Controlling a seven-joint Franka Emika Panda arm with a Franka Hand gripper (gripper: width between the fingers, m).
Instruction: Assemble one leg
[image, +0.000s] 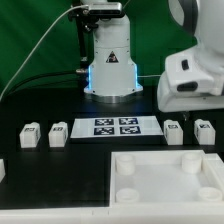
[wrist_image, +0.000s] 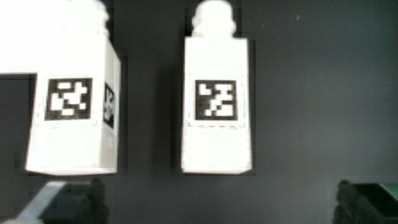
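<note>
I will grab the white leg by its tagged body (image: 205, 134) (wrist_image: 217, 112) with my gripper next. Its round knob then stays free to go into the tray's socket.
Four white legs with marker tags lie on the black table. In the exterior view two are on the left (image: 30, 134) (image: 57, 133) and two on the right (image: 174, 131) (image: 203, 131). The arm's white hand (image: 190, 80) hangs above the right pair; its fingertips do not show there. In the wrist view two legs lie side by side, one (wrist_image: 217, 105) centred between the fingers and one (wrist_image: 71, 105) beside it. My gripper (wrist_image: 217, 205) is open and empty above them, with the dark fingertips (wrist_image: 63, 205) wide apart and touching neither leg.
The marker board (image: 115, 126) lies between the two pairs of legs. The large white square tray-like part (image: 165, 180) with corner sockets lies at the front right of the exterior view. The robot base (image: 110, 60) stands behind the board. A green backdrop hangs behind.
</note>
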